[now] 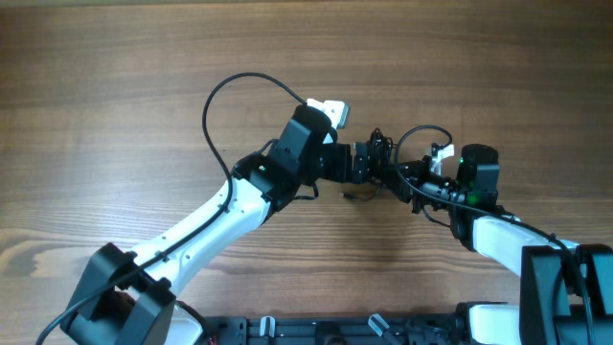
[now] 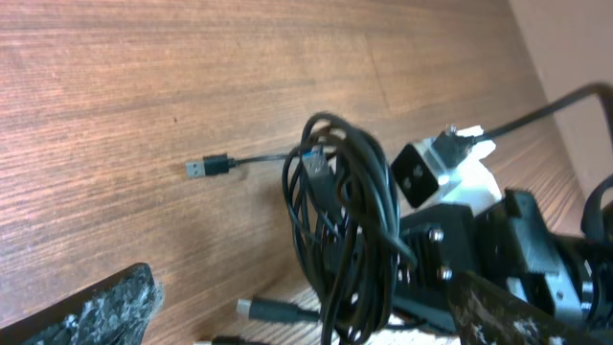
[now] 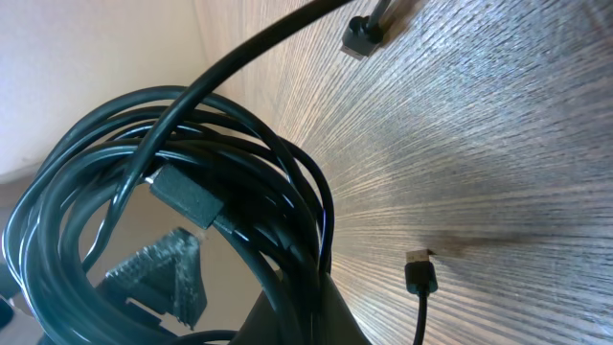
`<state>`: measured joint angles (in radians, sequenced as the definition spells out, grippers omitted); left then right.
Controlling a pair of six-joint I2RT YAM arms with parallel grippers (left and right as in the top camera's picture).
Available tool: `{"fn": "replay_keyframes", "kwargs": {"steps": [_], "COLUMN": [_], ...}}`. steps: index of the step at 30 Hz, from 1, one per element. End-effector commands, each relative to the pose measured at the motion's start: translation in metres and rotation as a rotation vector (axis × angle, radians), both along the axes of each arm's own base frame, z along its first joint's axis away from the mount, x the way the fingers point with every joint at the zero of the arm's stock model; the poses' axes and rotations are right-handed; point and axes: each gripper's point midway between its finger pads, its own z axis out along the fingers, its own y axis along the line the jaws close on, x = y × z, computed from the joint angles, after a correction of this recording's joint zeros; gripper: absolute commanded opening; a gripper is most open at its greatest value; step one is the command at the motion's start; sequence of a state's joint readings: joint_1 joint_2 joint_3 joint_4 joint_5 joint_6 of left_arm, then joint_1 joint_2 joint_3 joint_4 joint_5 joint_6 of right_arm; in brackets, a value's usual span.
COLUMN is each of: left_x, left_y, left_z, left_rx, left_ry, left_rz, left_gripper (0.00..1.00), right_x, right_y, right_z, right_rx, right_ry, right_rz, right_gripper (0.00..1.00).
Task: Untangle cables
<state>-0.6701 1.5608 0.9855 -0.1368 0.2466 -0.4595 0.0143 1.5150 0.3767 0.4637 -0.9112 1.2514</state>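
Observation:
The left gripper isn't ready to close on the coil (image 3: pixel 144 182) yet and will first move down about 3 cm toward the coil's lower loops, because they are beyond the open fingers.
The cables (image 2: pixel 345 220) are a knotted coil of thin black cords, hanging above the wooden table. My right gripper (image 3: pixel 308 292) is shut on the coil (image 3: pixel 144 182) and holds it up; overhead it (image 1: pixel 406 180) reaches in from the right. My left gripper (image 2: pixel 306 321) is open, its fingers (image 2: pixel 96 311) standing wide on either side of the coil's lower part without touching it; overhead it (image 1: pixel 370 163) faces the bundle (image 1: pixel 383 150) from the left. One loose USB plug (image 2: pixel 206 168) trails onto the table, and another plug (image 2: pixel 259 309) hangs low between my left fingers.
Bare wooden tabletop (image 1: pixel 115 86) lies all around. A thick black arm wire (image 1: pixel 225 91) loops over the left arm. In the right wrist view, a plug end (image 3: pixel 421 273) and a second one (image 3: pixel 364 34) lie against the wood.

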Motion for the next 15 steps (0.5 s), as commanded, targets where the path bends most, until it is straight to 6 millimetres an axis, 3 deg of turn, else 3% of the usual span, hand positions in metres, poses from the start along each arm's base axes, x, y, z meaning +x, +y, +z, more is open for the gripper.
{"fn": "replay_keyframes", "kwargs": {"steps": [1,7,8,9,11,12,14,15], "left_x": [0.007,0.005,0.005,0.005,0.007,0.009,0.015,0.018], "left_y": [0.000,-0.013,-0.014,-0.013,-0.009,-0.005,0.006,0.015], "left_z": [-0.016,-0.032,-0.034,-0.034,-0.035,-0.036,-0.040,-0.042], "left_rx": [0.012,-0.004,-0.001,0.002,0.010,0.014,0.024,0.034], "left_ry": [0.033,0.071,0.068,0.067,0.070,0.075,0.091,0.108], "left_rz": [0.055,0.034,0.033,0.033,0.047,0.057,0.085,0.109], "left_gripper": [1.00,0.97,0.89,0.73,0.34,0.19,0.04,0.04], "right_x": [-0.003,-0.010,-0.009,-0.009,-0.009,-0.009,-0.009,-0.010], "right_y": [0.010,0.027,0.028,0.028,0.028,0.028,0.028,0.028], "right_z": [0.008,0.005,0.005,0.005,0.005,0.005,0.005,0.005], "right_rx": [0.009,-0.025,-0.028,-0.033,-0.066,-0.091,-0.143,-0.159], "right_ry": [-0.042,-0.061,-0.065,-0.074,-0.137,-0.183,-0.279,-0.314], "right_rz": [0.058,0.105,0.105,0.110,0.136,0.157,0.202,0.221], "right_gripper": [0.04,0.04,0.04,0.04,0.04,0.05,0.13,0.30]}}
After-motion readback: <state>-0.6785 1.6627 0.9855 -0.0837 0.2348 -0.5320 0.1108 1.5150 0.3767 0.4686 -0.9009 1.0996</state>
